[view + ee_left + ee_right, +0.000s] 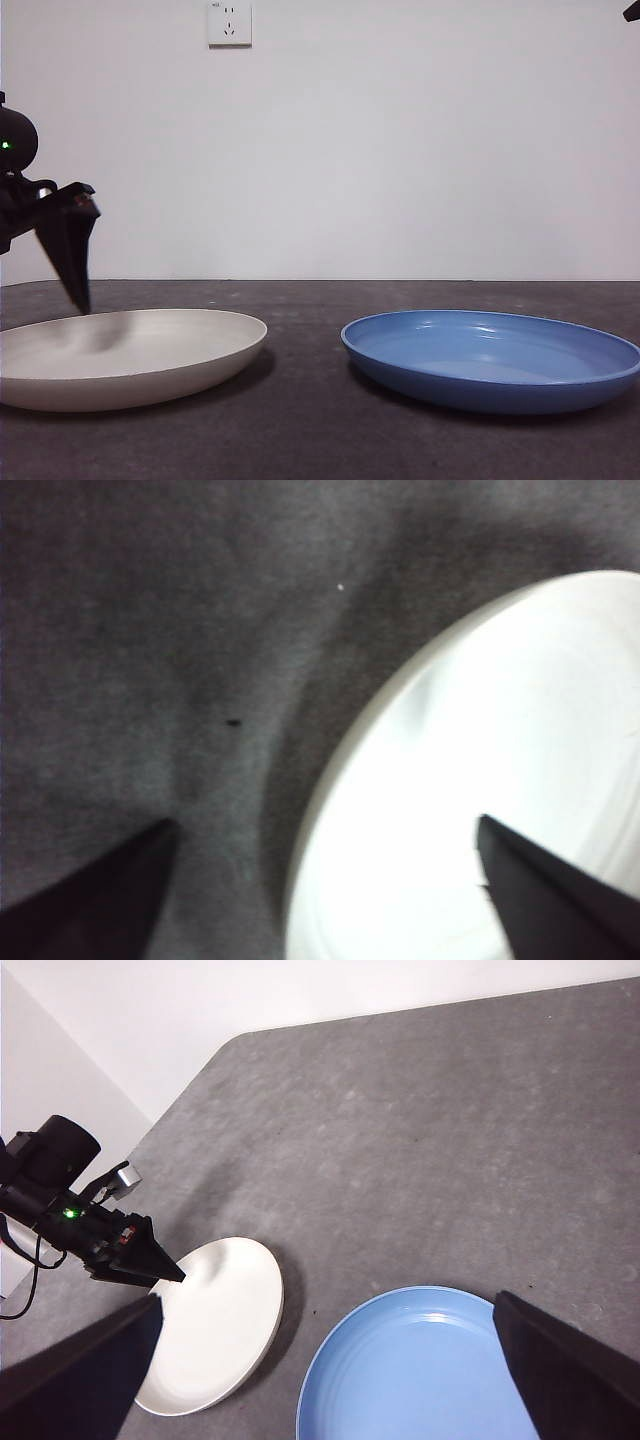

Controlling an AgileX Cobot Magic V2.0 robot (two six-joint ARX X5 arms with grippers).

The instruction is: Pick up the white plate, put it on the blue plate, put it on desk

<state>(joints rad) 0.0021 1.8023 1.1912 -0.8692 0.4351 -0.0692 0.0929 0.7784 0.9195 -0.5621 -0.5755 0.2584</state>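
Observation:
Next, my left gripper pinches the white plate by its thin raised rim (86, 315). The white plate's broad side (135, 348) spreads wider than the open fingers.
The white plate (130, 355) lies on the desk (300, 440) at the left. The blue plate (490, 360) lies to its right, a gap between them. My left gripper (78, 285) hangs low over the white plate's far left rim. In the left wrist view it (325, 880) is open and straddles the rim of the white plate (480, 760), one jaw over the plate and one over the desk (150, 630). My right gripper (325, 1360) is open and empty, high above the blue plate (420, 1370). The right wrist view also shows the white plate (215, 1320) and the left gripper (155, 1265).
A white wall with a socket (229, 22) stands behind the desk. The right arm shows only as a black tip (632, 10) at the top right corner. The desk's far left corner (215, 1055) is rounded.

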